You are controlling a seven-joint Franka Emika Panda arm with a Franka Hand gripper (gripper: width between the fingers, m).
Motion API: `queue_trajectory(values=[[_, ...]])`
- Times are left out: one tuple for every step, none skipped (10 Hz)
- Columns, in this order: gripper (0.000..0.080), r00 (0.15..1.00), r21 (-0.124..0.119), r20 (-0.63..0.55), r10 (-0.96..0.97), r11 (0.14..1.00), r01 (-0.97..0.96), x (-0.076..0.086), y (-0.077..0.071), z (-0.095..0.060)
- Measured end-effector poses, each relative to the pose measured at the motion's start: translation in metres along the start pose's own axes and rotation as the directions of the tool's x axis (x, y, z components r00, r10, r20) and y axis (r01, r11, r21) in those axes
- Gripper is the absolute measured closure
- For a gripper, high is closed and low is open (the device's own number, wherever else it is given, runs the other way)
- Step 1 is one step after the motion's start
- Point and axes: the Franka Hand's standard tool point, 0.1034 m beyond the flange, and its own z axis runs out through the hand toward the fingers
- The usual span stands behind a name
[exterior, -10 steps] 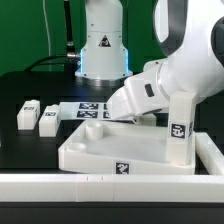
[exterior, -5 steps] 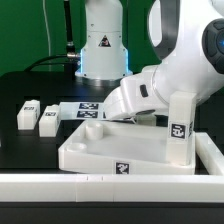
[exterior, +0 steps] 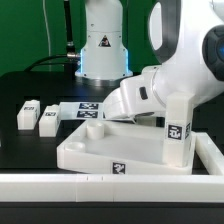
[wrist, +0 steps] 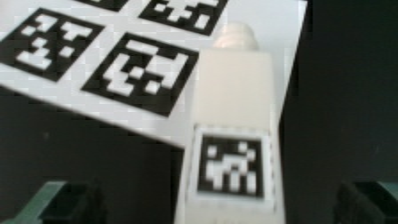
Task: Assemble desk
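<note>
My gripper needs to close on the tagged leg: in the wrist view my fingers reach down on either side of it, so closing now would catch it.
The white desk top [exterior: 100,150] lies flat in the middle of the exterior view, with one tagged leg [exterior: 179,125] standing upright at its corner on the exterior view's right. Two loose legs [exterior: 27,115] [exterior: 48,121] lie on the black table at the exterior view's left. In the wrist view a further tagged leg [wrist: 231,110] lies on the table, its end by the marker board [wrist: 107,50]. My gripper [wrist: 210,208] is open, one dark finger [wrist: 54,205] on each side of this leg, well apart from it. In the exterior view the gripper is hidden behind the arm's hand [exterior: 140,98].
The marker board [exterior: 85,108] lies behind the desk top. A long white border wall [exterior: 100,185] runs along the front and up the exterior view's right side [exterior: 212,150]. The robot base [exterior: 103,45] stands at the back.
The arm has barely shifted. The gripper stays open and nothing was taken hold of, but the desk top with its standing leg was nudged slightly to the left.
</note>
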Motion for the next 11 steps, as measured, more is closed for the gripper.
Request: queue_trajectory(values=[[0.0151, 0.994, 0.008, 0.112, 0.001, 1.000, -0.002, -0.0036, -0.0012, 0.0028], [0.0151, 0.983, 0.009, 0.183, 0.006, 1.000, -0.008, -0.0004, -0.0008, 0.0026], [0.0151, 0.984, 0.007, 0.178, 0.011, 1.000, -0.013, 0.0020, -0.0003, 0.0008], [0.0151, 0.984, 0.007, 0.178, 0.012, 1.000, -0.013, 0.0017, -0.0004, 0.0012], [0.0151, 0.984, 0.007, 0.179, 0.012, 1.000, -0.013, 0.0016, -0.0003, 0.0013], [0.0278, 0.984, 0.007, 0.178, 0.012, 1.000, -0.013, 0.0016, -0.0002, 0.0013], [0.0278, 0.984, 0.007, 0.179, 0.012, 1.000, -0.013, 0.0016, -0.0002, 0.0013], [0.0417, 0.984, 0.007, 0.178, 0.012, 1.000, -0.013, 0.0016, -0.0002, 0.0013], [0.0514, 0.984, 0.007, 0.178, 0.012, 1.000, -0.013, 0.0016, -0.0002, 0.0012], [0.0513, 0.984, 0.007, 0.178, 0.012, 1.000, -0.013, 0.0016, -0.0002, 0.0013], [0.0513, 0.984, 0.007, 0.178, 0.012, 1.000, -0.013, 0.0016, -0.0002, 0.0011]])
